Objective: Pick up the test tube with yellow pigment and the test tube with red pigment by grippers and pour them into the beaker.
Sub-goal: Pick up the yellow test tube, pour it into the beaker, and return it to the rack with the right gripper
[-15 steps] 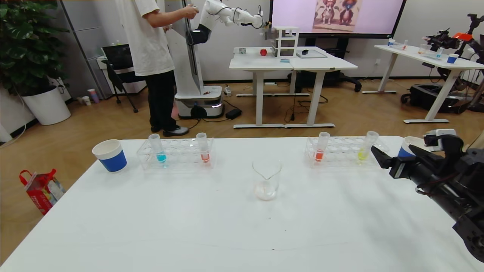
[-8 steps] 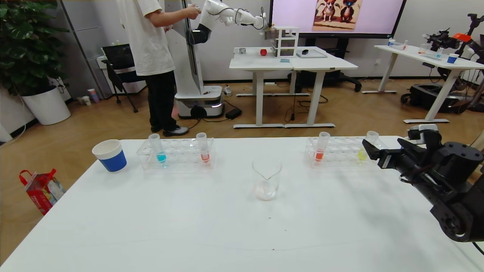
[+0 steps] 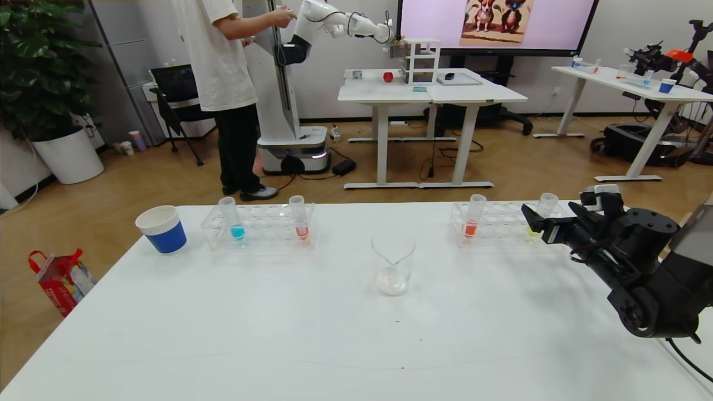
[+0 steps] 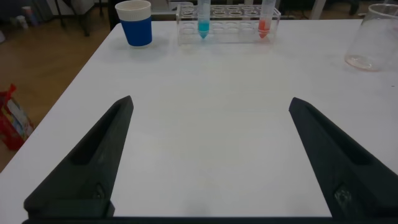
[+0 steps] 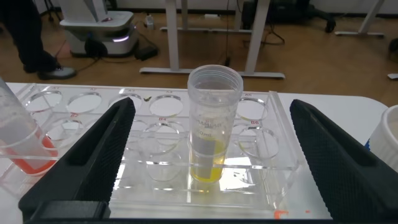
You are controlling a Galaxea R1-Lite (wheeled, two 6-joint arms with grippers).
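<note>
The yellow tube's upper side (image 3: 546, 206) (image 5: 214, 115) is right beside my right gripper's fingers, above the clear rack, so my right gripper should close on the tube.
The test tube with yellow pigment (image 3: 545, 213) stands in the right clear rack (image 3: 501, 225). My right gripper (image 3: 543, 224) is open, with one jaw on each side of this tube (image 5: 211, 134) and neither touching it. The test tube with red pigment (image 3: 473, 220) stands further left in the same rack (image 5: 25, 146). A second red-orange tube (image 3: 299, 220) stands in the left rack. The beaker (image 3: 393, 264) stands at mid-table between the racks. My left gripper (image 4: 210, 101) is open and empty over bare table, out of the head view.
The left rack (image 3: 259, 227) also holds a blue-liquid tube (image 3: 234, 223). A blue-and-white paper cup (image 3: 162, 228) stands at the far left. Another cup's rim (image 5: 388, 137) shows beside the right rack. A person and another robot stand beyond the table.
My right gripper has moved left and forward to the right rack, and its open jaws now straddle the yellow tube. The tubes and beaker have not moved.
</note>
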